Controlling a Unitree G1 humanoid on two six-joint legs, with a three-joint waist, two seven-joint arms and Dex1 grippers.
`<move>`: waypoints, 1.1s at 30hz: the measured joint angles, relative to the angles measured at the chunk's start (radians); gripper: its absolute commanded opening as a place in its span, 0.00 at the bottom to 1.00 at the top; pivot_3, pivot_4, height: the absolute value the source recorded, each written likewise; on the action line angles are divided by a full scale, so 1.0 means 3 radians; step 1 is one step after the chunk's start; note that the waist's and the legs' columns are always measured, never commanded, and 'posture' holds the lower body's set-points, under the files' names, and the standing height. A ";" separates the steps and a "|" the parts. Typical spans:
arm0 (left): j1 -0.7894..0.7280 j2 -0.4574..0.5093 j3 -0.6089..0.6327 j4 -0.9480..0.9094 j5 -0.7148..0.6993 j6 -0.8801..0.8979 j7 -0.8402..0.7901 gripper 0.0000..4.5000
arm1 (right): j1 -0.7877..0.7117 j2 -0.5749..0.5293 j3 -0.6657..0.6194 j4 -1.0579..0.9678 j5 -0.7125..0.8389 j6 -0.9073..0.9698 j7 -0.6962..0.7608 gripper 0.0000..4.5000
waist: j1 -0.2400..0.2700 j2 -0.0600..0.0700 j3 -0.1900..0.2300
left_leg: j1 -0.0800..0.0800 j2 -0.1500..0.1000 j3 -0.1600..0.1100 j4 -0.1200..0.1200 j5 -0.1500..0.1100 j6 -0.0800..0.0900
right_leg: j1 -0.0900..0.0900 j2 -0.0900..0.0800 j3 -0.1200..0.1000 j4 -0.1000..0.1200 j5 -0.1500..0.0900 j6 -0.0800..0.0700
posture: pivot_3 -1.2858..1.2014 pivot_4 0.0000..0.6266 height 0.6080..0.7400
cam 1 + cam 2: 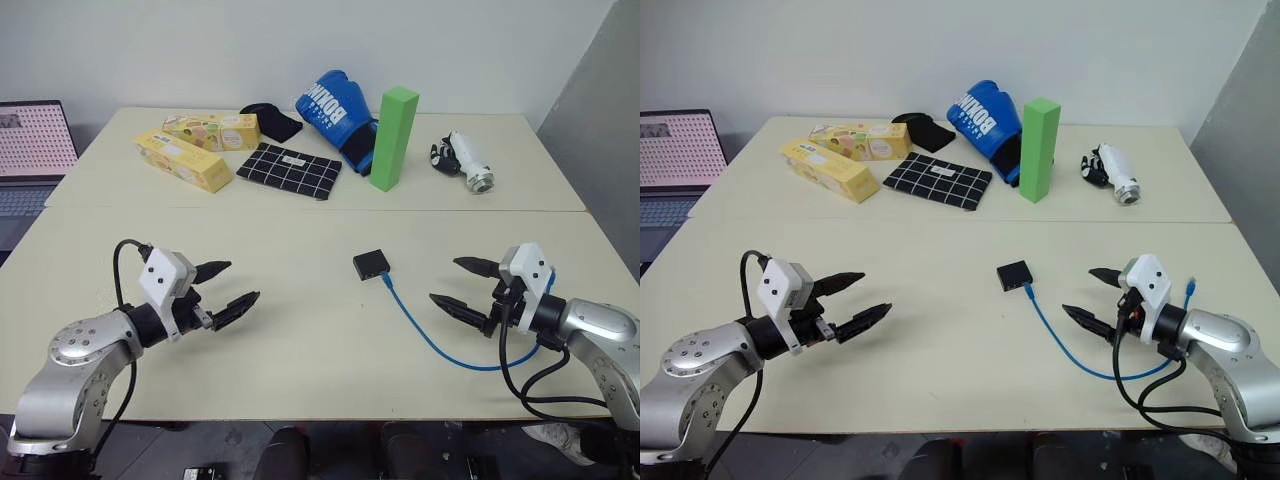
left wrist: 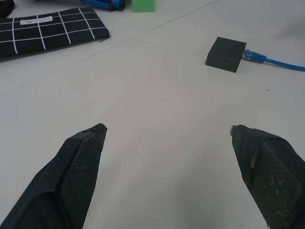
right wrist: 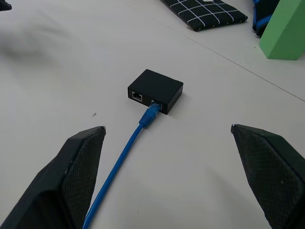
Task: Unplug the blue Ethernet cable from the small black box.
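The left gripper grabs the small black box by its flat sides next. That leaves the box's port free for unplugging the blue Ethernet cable.
The small black box [image 1: 371, 264] lies flat near the middle of the cream table. The blue Ethernet cable [image 1: 430, 338] is plugged into one of its two ports [image 3: 153, 105] and curves away toward the right arm. My left gripper [image 1: 226, 287] hovers open above the table well to the left of the box, nothing between its fingers. On the other side, my right gripper [image 1: 458, 282] also stands open and empty, a short way right of the box, close beside the cable. The box also shows in the left wrist view [image 2: 227, 54].
At the back of the table lie two yellow cartons [image 1: 183, 159], a black checked cloth [image 1: 289, 170], a blue boxing glove [image 1: 335, 112], an upright green block [image 1: 393, 137] and a small white and black device [image 1: 468, 161]. A laptop [image 1: 32, 150] stands at the far left.
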 measured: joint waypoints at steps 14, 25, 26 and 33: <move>0.0060 0.0036 -0.0066 -0.0198 -0.0010 0.0089 -0.0090 0.98 | 0.0055 0.0139 0.0159 -0.0077 -0.0010 0.0006 -0.0041 0.99 | 0.0000 0.0000 0.0000 | 0.0000 0.0002 0.0003 0.0000 0.0000 0.0000 | -0.0003 0.0000 0.0006 0.0000 0.0000 0.0000 | 0.52 0.24 1.00; 0.0238 0.0244 -0.0350 -0.0289 0.0010 0.0021 -0.0595 0.98 | -0.0179 0.0734 0.0915 0.0014 -0.0620 0.0037 -0.0662 0.99 | -0.0005 0.0002 0.0001 | 0.0001 0.0001 0.0006 -0.0001 0.0000 0.0000 | -0.0006 0.0003 0.0010 0.0002 0.0000 0.0000 | 0.52 0.24 1.00; 0.0224 0.0268 -0.0398 -0.0248 0.0027 -0.0015 -0.0646 0.98 | -0.0241 0.0843 0.1003 0.0110 -0.0721 0.0071 -0.0770 0.99 | -0.0006 0.0001 0.0001 | 0.0001 0.0000 0.0007 -0.0001 0.0000 0.0000 | -0.0006 0.0003 0.0011 0.0002 0.0000 0.0000 | 0.52 0.24 1.00; -0.0056 0.0315 -0.0625 -0.0115 0.0231 -0.0143 -0.0743 0.98 | -0.0547 0.1302 0.1224 0.0528 -0.1134 0.0391 -0.1330 0.99 | -0.0005 0.0003 0.0002 | 0.0000 -0.0001 0.0007 -0.0001 0.0000 0.0000 | -0.0009 0.0005 0.0013 0.0003 0.0000 0.0000 | 0.52 0.24 1.00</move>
